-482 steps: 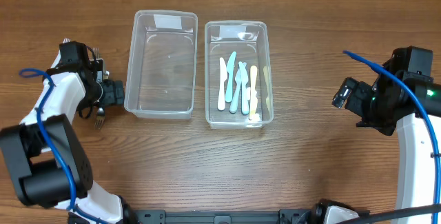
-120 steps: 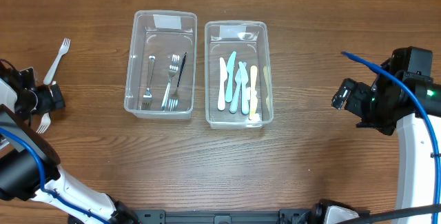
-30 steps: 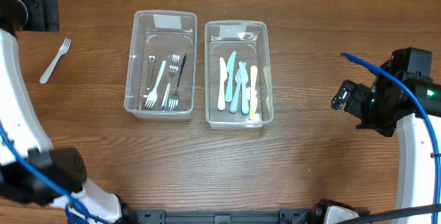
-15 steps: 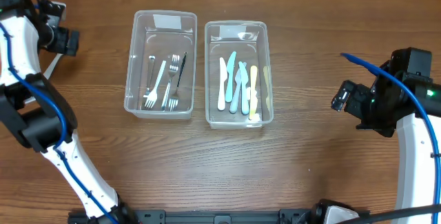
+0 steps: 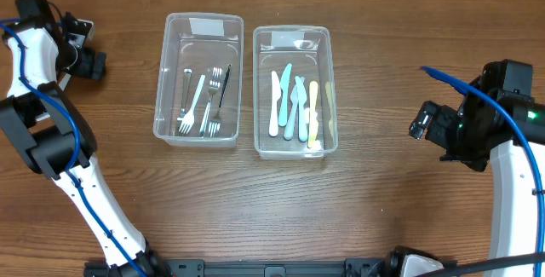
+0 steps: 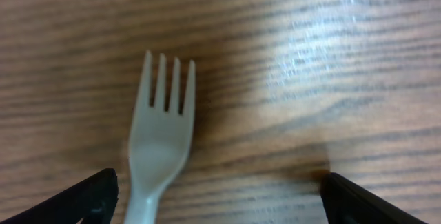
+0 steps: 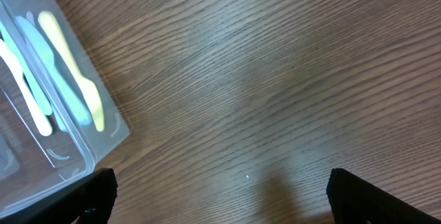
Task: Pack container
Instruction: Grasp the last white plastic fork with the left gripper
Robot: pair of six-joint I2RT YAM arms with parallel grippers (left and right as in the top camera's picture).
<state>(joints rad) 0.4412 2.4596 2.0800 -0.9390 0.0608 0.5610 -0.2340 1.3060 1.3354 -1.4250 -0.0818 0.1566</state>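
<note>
My left gripper grabs the white plastic fork (image 6: 160, 148) by its handle behind the fork's head (image 6: 142, 207) next, leaving the tines free to enter the container.
A white plastic fork (image 6: 160, 148) lies flat on the wood table with its tines pointing away. My left gripper (image 6: 220, 207) is open low over it. The handle runs between the fingertips, close to the left fingertip (image 6: 93, 198). In the overhead view the left gripper (image 5: 85, 62) is at the far left and hides the fork. The left clear container (image 5: 162, 81) holds several forks (image 5: 204, 100). The right clear container (image 5: 334, 89) holds several pastel knives (image 5: 294, 102). My right gripper (image 5: 423, 117) is open and empty over bare table (image 7: 220, 196).
The two containers stand side by side at the table's middle back. The right container's corner with its knives (image 7: 62, 93) shows at the left of the right wrist view. A blue cable runs along each arm.
My left gripper has moved from the table's far back-left corner down and right, and now sits over the white fork, hiding most of it from above. The right arm and both containers have not moved.
</note>
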